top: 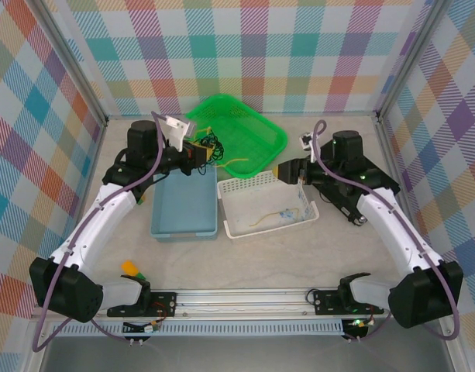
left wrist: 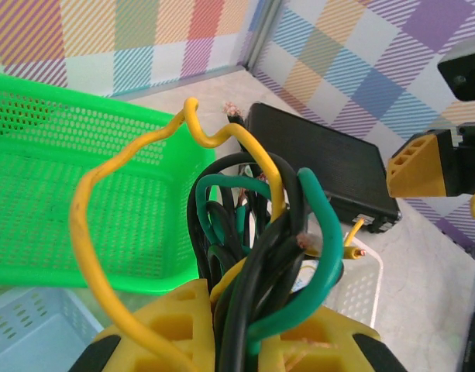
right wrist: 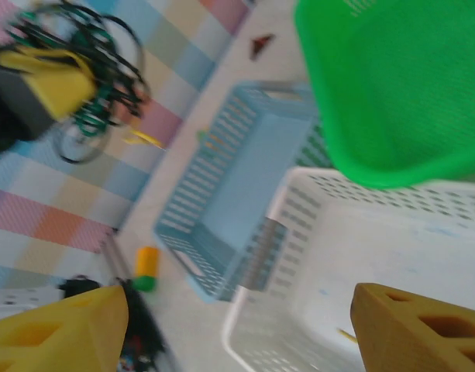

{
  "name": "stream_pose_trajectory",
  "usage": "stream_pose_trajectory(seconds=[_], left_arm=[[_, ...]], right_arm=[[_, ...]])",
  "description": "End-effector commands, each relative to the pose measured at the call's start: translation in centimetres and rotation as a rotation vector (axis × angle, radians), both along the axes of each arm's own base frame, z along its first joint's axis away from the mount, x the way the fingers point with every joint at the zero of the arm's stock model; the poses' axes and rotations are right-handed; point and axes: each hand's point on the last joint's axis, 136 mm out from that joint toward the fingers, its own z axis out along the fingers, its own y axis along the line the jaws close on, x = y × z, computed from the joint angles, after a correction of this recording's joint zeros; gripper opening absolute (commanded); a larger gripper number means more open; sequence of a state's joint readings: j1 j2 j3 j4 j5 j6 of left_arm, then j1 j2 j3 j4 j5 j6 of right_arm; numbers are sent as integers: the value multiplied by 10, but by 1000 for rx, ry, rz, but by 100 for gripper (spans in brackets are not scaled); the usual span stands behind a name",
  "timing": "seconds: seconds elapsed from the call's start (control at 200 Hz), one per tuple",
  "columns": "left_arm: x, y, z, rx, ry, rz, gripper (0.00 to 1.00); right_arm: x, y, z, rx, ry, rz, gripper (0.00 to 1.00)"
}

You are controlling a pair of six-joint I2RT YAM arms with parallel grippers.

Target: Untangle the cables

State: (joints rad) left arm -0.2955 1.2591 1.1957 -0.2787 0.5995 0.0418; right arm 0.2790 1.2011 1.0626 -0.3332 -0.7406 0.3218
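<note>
The robot's right gripper next needs to grab the loose end of the yellow wire, which sticks out of the bundle, to pull the wire out and untangle it.
The cables (left wrist: 252, 232) are a knotted bundle of black, dark green and yellow wires, with one yellow loop arching up to the left. My left gripper (left wrist: 249, 314) is shut on the bundle's lower part. In the top view this gripper (top: 197, 153) holds the bundle (top: 211, 146) over the near edge of the green basket (top: 245, 124). A loose yellow wire (top: 262, 220) lies in the white bin (top: 245, 186). My right gripper (top: 290, 172) hovers open over that bin. Its fingers (right wrist: 423, 329) stand wide apart with nothing between them. The held bundle (right wrist: 98, 93) appears blurred at upper left.
A light blue bin (top: 184, 205) sits left of the white bin (right wrist: 376, 232), both in front of the green basket (right wrist: 392, 85). A small yellow-and-green object (top: 131, 269) lies on the table near the left arm's base. Checked walls enclose the table on three sides.
</note>
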Motion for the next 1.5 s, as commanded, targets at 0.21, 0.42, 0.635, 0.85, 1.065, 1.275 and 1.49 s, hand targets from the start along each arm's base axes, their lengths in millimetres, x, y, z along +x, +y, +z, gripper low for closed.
stream_pose_trajectory(seconds=[0.21, 0.42, 0.635, 0.85, 1.065, 1.275, 1.49], left_arm=[[-8, -9, 18, -66, -49, -83, 0], [-11, -11, 18, -71, -44, -100, 0], [-15, -13, 18, -72, -44, -121, 0], [-16, -13, 19, -69, -47, -122, 0], [-13, -10, 20, -67, -46, -97, 0], [-12, -8, 22, -61, -61, -77, 0], [-13, -6, 23, -55, -67, -71, 0]], right_arm=[[-9, 57, 34, 169, 38, 149, 73], [-8, 84, 39, 198, 44, 224, 56], [-1, 99, 38, 219, 70, 244, 46], [4, 101, 35, 214, 65, 238, 17], [4, 85, 12, 54, 57, 159, 0], [18, 30, -42, -303, 106, -103, 0], [21, -23, -76, -532, 173, -306, 0]])
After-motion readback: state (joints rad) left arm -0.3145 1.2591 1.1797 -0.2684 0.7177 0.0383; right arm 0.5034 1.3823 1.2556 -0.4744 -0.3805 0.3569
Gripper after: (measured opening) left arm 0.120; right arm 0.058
